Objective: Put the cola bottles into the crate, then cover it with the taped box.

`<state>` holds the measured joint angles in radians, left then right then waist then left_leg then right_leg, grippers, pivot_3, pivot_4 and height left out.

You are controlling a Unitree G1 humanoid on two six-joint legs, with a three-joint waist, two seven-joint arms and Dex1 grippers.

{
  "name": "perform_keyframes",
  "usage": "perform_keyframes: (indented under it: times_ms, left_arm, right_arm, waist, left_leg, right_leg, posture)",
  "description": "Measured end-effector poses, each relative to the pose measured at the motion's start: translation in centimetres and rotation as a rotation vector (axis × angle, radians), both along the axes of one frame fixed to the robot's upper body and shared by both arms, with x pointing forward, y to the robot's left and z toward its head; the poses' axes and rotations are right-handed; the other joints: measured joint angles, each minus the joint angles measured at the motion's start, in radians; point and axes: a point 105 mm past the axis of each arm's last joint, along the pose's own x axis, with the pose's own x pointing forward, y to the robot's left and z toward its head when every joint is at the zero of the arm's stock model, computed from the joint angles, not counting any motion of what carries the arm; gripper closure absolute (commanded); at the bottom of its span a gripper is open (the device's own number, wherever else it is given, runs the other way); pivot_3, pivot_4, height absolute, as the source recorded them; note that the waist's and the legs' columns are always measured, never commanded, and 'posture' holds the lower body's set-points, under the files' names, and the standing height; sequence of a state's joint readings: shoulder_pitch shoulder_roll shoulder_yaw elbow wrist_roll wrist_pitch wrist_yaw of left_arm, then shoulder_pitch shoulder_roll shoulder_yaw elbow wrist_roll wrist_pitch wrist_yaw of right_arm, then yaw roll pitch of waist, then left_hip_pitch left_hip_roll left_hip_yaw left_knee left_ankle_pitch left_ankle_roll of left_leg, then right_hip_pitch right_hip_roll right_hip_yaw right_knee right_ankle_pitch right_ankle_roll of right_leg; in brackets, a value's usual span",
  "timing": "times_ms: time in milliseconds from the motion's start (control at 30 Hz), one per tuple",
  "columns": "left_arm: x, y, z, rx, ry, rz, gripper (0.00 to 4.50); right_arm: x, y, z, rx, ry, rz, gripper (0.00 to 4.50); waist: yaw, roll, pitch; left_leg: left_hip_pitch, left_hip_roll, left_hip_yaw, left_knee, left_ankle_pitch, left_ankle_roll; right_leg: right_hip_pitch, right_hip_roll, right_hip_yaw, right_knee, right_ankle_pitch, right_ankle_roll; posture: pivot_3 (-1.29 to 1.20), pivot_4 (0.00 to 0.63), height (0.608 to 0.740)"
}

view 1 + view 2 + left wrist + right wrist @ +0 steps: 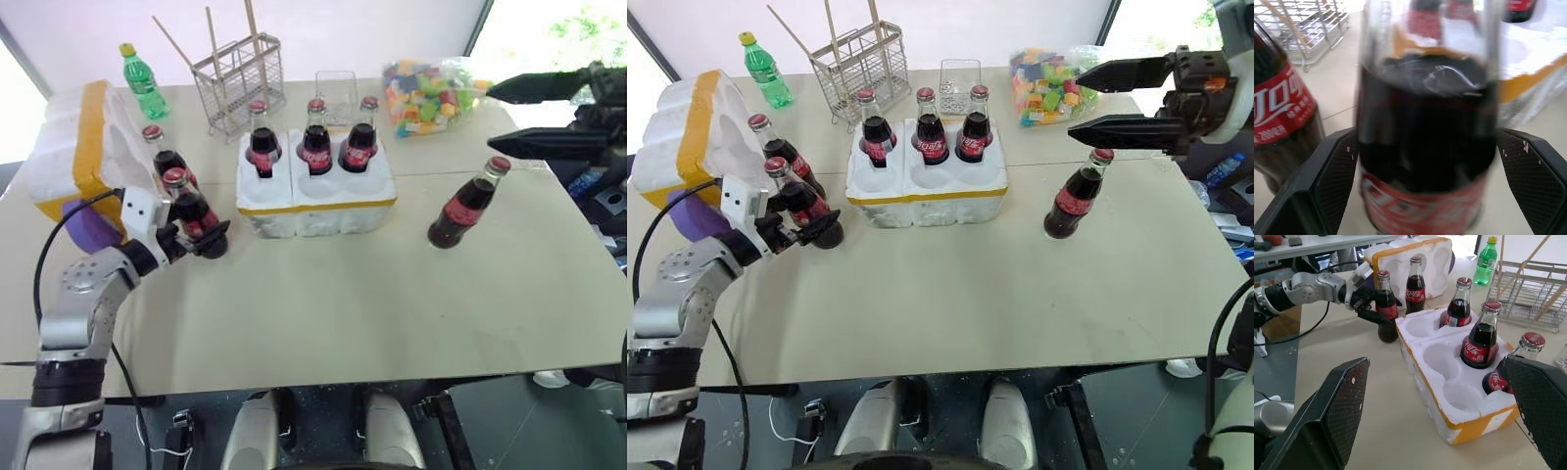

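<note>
My left gripper closes on the nearer bottle next, since its fingers are on either side of that bottle and it is time to close.
Three cola bottles [315, 147] stand in the back row of holes of the white crate [313, 217]; its front holes are empty. Two more bottles stand at the left beside the taped box [78, 147], which lies on its side with its hollow facing the crate. My left gripper [201, 235] is open, with its fingers [1334, 181] on either side of the nearer of those two bottles [191, 208]. A lone bottle [468, 206] stands to the right of the crate. My right gripper [1076, 104] hovers open above it, pointing left.
Along the table's far side stand a green plastic bottle [144, 83], a wire basket [238, 83] with sticks, a small clear container [336, 93] and a bag of coloured blocks [431, 93]. The table's near edge [323, 377] runs below the bare front area.
</note>
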<state>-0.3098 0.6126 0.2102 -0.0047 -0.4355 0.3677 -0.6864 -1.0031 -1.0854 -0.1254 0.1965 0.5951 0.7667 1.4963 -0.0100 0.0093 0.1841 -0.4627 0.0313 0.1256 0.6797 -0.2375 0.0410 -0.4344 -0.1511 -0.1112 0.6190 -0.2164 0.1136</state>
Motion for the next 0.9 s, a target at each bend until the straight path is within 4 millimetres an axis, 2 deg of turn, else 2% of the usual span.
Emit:
perform_keyframes:
  times_ms: [67, 100, 167, 233, 333, 500, 567, 700, 833, 900]
  left_arm:
    - [0.3, -0.1, 0.1, -0.003, -0.004, 0.004, 0.03]
    - [0.4, -0.1, 0.1, -0.008, -0.003, 0.002, 0.27]
    - [0.5, -0.3, 0.0, -0.02, -0.001, -0.011, 0.88]
    - [0.4, -0.6, 0.1, -0.035, 0.001, -0.031, 1.79]
    - [0.0, -0.7, 0.2, -0.032, 0.03, -0.062, 1.76]
    - [-2.2, -1.5, 1.3, -0.009, 0.132, -0.23, 1.76]
    - [-3.0, -2.1, 2.5, 0.003, 0.151, -0.307, 1.76]
    - [-3.8, -3.5, 6.2, -0.022, 0.143, -0.446, 1.76]
    - [-2.8, -6.0, 12.2, -0.086, -0.025, -0.531, 1.76]
    - [-2.0, -6.9, 14.6, -0.131, -0.094, -0.546, 1.76]
  right_arm:
    - [0.0, 0.1, -0.2, 0.002, 0.009, 0.0, 0.0]
    - [0.0, 0.2, -0.3, 0.002, 0.011, -0.001, 0.0]
    - [0.1, 0.2, -0.5, -0.002, 0.014, -0.008, 0.0]
    - [0.1, 0.3, -0.5, -0.001, 0.01, -0.016, 0.0]
    - [0.2, 0.3, -0.4, 0.004, 0.002, -0.026, 0.0]
    - [0.5, 0.2, -0.4, 0.009, -0.007, -0.046, 0.0]
    - [0.6, 0.2, -0.4, 0.012, -0.01, -0.051, 0.0]
    - [0.8, 0.1, -0.6, 0.018, -0.01, -0.066, 0.0]
    - [1.0, 0.1, -0.8, 0.031, -0.016, -0.077, 0.0]
    - [1.2, 0.0, -0.7, 0.04, -0.02, -0.088, 0.0]
  waist:
    - [0.001, 0.0, 0.0]
    - [0.001, 0.0, 0.0]
    - [0.0, 0.0, 0.0]
    - [0.0, 0.0, 0.0]
    - [-0.001, 0.0, 0.0]
    - [-0.001, -0.002, 0.001]
    - [0.0, -0.002, 0.001]
    - [0.003, -0.002, 0.001]
    - [0.011, -0.003, 0.001]
    - [0.013, -0.002, 0.001]
  left_leg:
    - [0.0, 0.0, 0.0, 0.001, 0.0, 0.0]
    - [0.0, 0.0, 0.0, 0.001, 0.0, 0.0]
    - [0.0, 0.0, 0.0, 0.001, 0.0, 0.0]
    - [0.0, 0.0, 0.0, 0.001, 0.0, 0.0]
    - [0.0, 0.0, 0.0, 0.001, 0.0, 0.0]
    - [-0.001, 0.0, 0.0, 0.001, 0.0, 0.0]
    - [-0.001, 0.0, 0.0, 0.001, 0.0, 0.0]
    - [-0.001, 0.0, 0.0, 0.002, 0.0, 0.0]
    - [0.0, -0.001, 0.003, 0.003, 0.001, 0.0]
    - [0.001, -0.002, 0.003, 0.003, 0.001, 0.0]
  right_leg:
    - [0.0, 0.0, 0.0, 0.0, 0.0, 0.0]
    - [0.0, 0.0, 0.0, 0.0, 0.0, 0.0]
    - [0.0, 0.0, 0.0, 0.0, 0.0, 0.0]
    - [0.0, 0.0, 0.0, 0.0, 0.0, 0.0]
    - [0.0, 0.0, 0.0, 0.0, 0.0, 0.0]
    - [-0.001, 0.0, 0.0, 0.001, 0.0, 0.0]
    - [-0.001, 0.0, 0.0, 0.0, 0.0, 0.0]
    - [0.0, 0.0, 0.0, 0.0, 0.0, 0.0]
    - [0.002, 0.001, 0.0, 0.001, 0.001, 0.002]
    - [0.002, 0.001, 0.0, 0.001, 0.001, 0.002]
  posture:
    - [0.0, 0.15, 0.736]
    - [0.0, 0.15, 0.736]
    - [0.0, 0.15, 0.736]
    - [0.0, 0.15, 0.736]
    - [0.0, 0.15, 0.736]
    - [0.0, 0.15, 0.736]
    - [0.0, 0.15, 0.736]
    - [0.0, 0.15, 0.736]
    - [0.0, 0.15, 0.736]
    - [0.0, 0.15, 0.736]
